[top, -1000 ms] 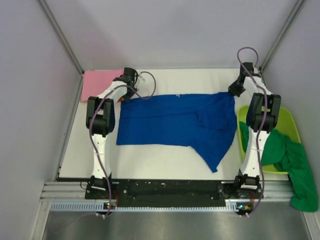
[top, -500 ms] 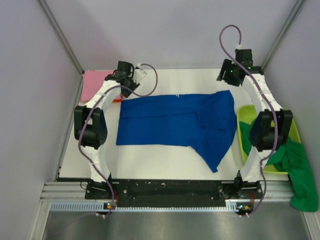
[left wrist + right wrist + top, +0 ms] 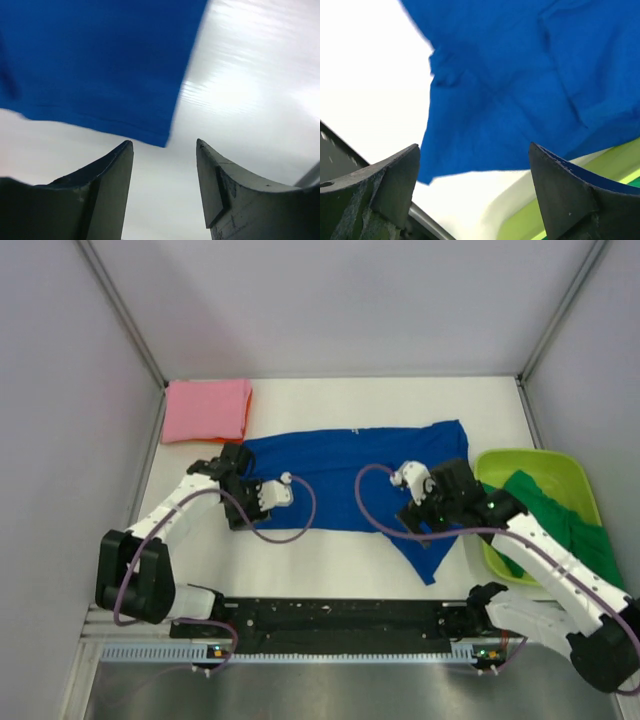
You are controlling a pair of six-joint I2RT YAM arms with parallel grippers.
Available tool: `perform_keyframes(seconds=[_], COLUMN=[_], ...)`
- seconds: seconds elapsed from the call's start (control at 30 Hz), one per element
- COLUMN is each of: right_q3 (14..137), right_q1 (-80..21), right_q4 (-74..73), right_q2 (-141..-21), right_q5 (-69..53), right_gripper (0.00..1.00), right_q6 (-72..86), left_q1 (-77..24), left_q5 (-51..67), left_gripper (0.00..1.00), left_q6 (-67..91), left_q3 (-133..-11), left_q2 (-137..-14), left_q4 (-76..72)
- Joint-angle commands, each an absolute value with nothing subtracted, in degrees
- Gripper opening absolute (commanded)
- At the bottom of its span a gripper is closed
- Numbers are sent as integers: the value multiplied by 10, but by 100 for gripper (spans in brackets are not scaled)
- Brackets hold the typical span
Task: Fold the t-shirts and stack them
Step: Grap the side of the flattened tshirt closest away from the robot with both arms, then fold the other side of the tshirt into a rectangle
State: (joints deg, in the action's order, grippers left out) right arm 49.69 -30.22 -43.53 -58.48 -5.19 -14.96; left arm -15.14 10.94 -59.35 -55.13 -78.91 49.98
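Note:
My right gripper grabs the trailing flap near its front end (image 3: 429, 566) next, then folds the near side of the royal blue t-shirt (image 3: 340, 472) over the rest of the shirt.
The royal blue t-shirt (image 3: 340, 472) lies spread flat in the middle of the table, one flap trailing toward the front right. My left gripper (image 3: 240, 512) hovers at its front left corner. In the left wrist view the gripper (image 3: 165, 145) is open and holds nothing, and the blue corner (image 3: 100, 65) lies just ahead. My right gripper (image 3: 432, 512) hangs over the trailing flap. It is also open (image 3: 475, 147), above blue cloth (image 3: 520, 85). A folded pink t-shirt (image 3: 207, 410) rests at the back left. A green t-shirt (image 3: 560, 518) lies crumpled in the tub.
The lime-green plastic tub (image 3: 500, 462) stands at the table's right edge; its rim (image 3: 615, 160) shows in the right wrist view. Grey walls close in the table on three sides. A metal rail (image 3: 330, 618) runs along the front edge.
Both arms have swung from the shirt's far edge to its front edge. Both grippers have opened and let go of the blue cloth, which lies as it did before.

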Motion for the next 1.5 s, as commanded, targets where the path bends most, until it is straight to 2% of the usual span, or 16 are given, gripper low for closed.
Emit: perform_keyframes(seconds=[0.0,0.13,0.27,0.4,0.47,0.5,0.53,0.57,0.67,0.77,0.97,1.23,1.47], right_q3=[442,379,349,316,306,308,311,315,327,359,440,504,556], right_q1=[-354,-429,-441,-443,-445,-449,-454,-458,-458,-445,-314,-156,-93], right_q4=[-486,-514,-492,-412,-382,-381,-384,-388,-409,-424,-407,-282,-249], right_q2=[-538,-574,-602,-639,-656,-665,-672,-676,-666,-622,-592,-708,-831], right_q5=[-73,-75,-84,-24,-39,-50,-59,-67,-83,-87,-96,-139,-117], right_gripper=[87,81,81,64,56,51,38,26,0,0,0,0,0], right_q6=[-333,-415,-422,-422,-422,-423,-424,-427,-444,-446,-476,-514,-553], left_q1=[-149,-149,-149,-149,-149,-149,-149,-149,-149,-149,-146,-138,-133], left_q5=[104,52,23,6,5,5,5,9,11,6,-12,-42,-70], left_gripper=[59,57,52,42,30,23,15,2,0,0,0,0,0], left_q6=[-640,-602,-579,-567,-556,-552,-548,-545,-532,-514,-476,-431,-423], left_q3=[-481,-441,-426,-422,-424,-425,-426,-428,-438,-464,-564,-708,-791], left_q2=[-773,-798,-836,-863,-870,-874,-873,-871,-855,-839,-876,-993,-1061], left_q4=[460,352,285,244,234,233,236,241,270,293,339,375,401])
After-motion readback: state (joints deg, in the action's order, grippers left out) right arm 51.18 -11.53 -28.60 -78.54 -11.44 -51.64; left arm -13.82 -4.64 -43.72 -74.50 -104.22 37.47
